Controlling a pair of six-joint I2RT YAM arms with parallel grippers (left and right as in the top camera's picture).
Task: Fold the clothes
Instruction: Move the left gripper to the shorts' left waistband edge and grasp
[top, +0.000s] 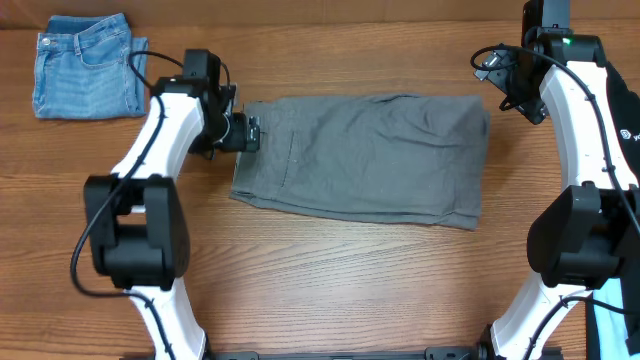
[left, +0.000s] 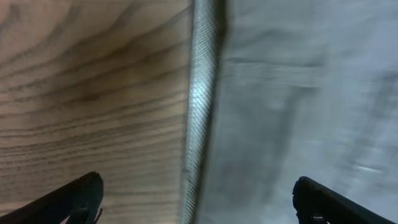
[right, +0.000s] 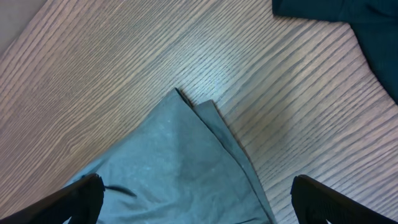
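Note:
The ribbed edge of the shorts runs between my left gripper's open fingers, but the fingers are still above the flat shorts, so it is too early to close before moving down.
The grey shorts (top: 365, 158) lie flat across the middle of the table, folded into a rough rectangle. My left gripper (top: 250, 133) is open at the shorts' left edge, low over it. In the left wrist view the ribbed edge of the shorts (left: 200, 106) runs between the open fingers (left: 198, 198). My right gripper (top: 497, 72) is open just past the shorts' upper right corner. In the right wrist view that corner (right: 186, 162) lies between the open fingers (right: 198, 196), which hold nothing.
Folded blue jeans (top: 88, 65) lie at the far left corner of the wooden table (top: 330, 270). A dark cloth (right: 354, 25) shows at the top right of the right wrist view. A light blue item (top: 612, 318) sits at the right edge.

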